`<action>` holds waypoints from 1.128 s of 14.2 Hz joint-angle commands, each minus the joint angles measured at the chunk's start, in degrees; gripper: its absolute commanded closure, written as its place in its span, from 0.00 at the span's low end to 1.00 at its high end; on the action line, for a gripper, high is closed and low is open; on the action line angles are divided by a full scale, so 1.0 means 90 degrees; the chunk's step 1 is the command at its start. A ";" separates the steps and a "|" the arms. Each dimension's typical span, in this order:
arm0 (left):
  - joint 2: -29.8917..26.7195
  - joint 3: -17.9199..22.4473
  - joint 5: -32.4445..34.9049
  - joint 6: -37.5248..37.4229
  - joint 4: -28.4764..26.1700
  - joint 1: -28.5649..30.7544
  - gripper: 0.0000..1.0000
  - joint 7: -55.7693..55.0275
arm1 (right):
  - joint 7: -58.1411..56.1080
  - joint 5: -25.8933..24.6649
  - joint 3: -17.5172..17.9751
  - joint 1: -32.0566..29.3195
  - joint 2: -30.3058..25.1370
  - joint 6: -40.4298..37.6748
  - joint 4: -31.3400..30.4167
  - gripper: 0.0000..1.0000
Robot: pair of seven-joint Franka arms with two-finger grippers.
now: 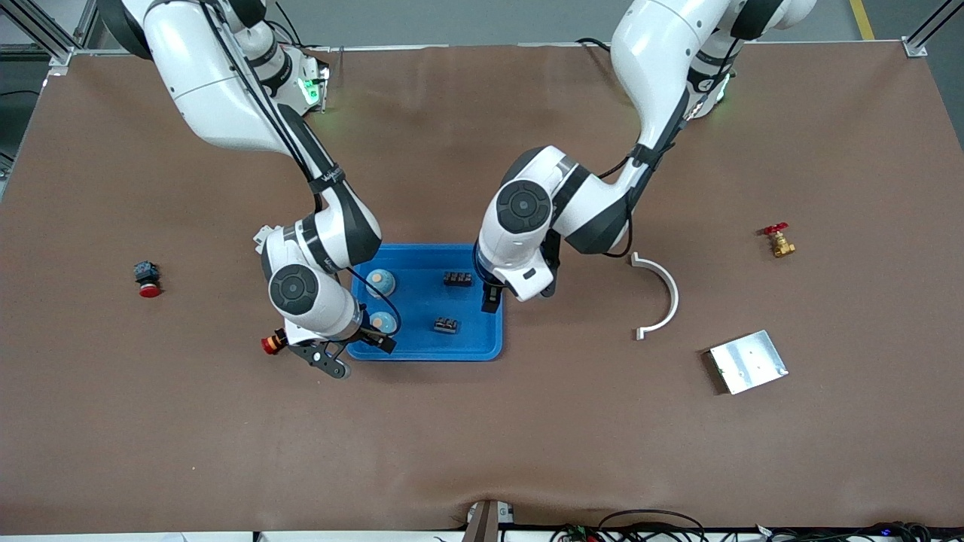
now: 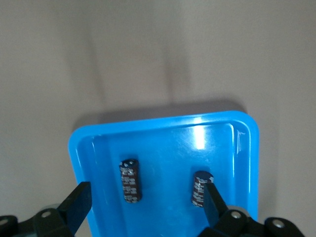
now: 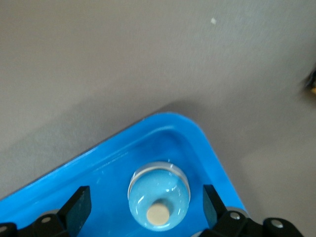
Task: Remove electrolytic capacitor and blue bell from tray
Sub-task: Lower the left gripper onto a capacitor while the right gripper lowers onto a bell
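Observation:
The light blue bell in the tray is below my right gripper's fingertips, so my right gripper would miss the bell if it closed now. It needs to go lower before it closes on the bell.
A blue tray (image 1: 423,354) holds two light blue bells (image 1: 381,281) (image 1: 383,321) and two dark capacitors (image 1: 457,279) (image 1: 446,325). My right gripper (image 1: 354,352) is open over the tray's corner at the right arm's end, nearest the front camera. In the right wrist view the gripper (image 3: 144,210) has one bell (image 3: 159,195) lying between its open fingers, in the tray (image 3: 207,143). My left gripper (image 1: 492,297) is open over the tray's edge at the left arm's end. In the left wrist view the gripper (image 2: 146,207) is above both capacitors (image 2: 130,180) (image 2: 201,188) in the tray (image 2: 79,148).
A red push button (image 1: 148,280) lies toward the right arm's end, and another (image 1: 273,343) lies beside the tray under the right hand. A white curved bracket (image 1: 657,293), a metal plate (image 1: 747,361) and a brass valve (image 1: 778,241) lie toward the left arm's end.

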 commanded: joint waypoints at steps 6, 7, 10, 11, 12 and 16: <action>0.0831 0.0683 0.0036 0.0631 0.0526 -0.0787 0.00 -0.0368 | 0.0152 0.0035 0.0124 0.0044 0.0160 0.0160 -0.0086 0.00; 0.0910 0.0684 0.0036 0.0739 0.0526 -0.0797 0.00 -0.0377 | 0.0152 0.0035 0.0143 0.0044 0.0170 0.0160 -0.0096 0.00; 0.1047 0.0684 0.0036 0.1061 0.0526 -0.0895 0.00 -0.0368 | 0.0084 0.0035 0.0163 0.0004 0.0229 0.0179 -0.0106 0.00; 0.1086 0.0684 0.0026 0.1101 0.0536 -0.0944 0.00 -0.0368 | 0.0084 0.0045 0.0163 0.0005 0.0229 0.0179 -0.0096 0.00; 0.1096 0.0684 0.0036 0.1149 0.0527 -0.0983 0.00 -0.0358 | 0.0074 0.0045 0.0163 0.0014 0.0238 0.0189 -0.0106 0.00; 0.1340 0.0703 0.0036 0.1199 0.0526 -0.1197 0.00 -0.0377 | 0.0055 0.0035 0.0173 0.0014 0.0297 0.0199 -0.0106 0.00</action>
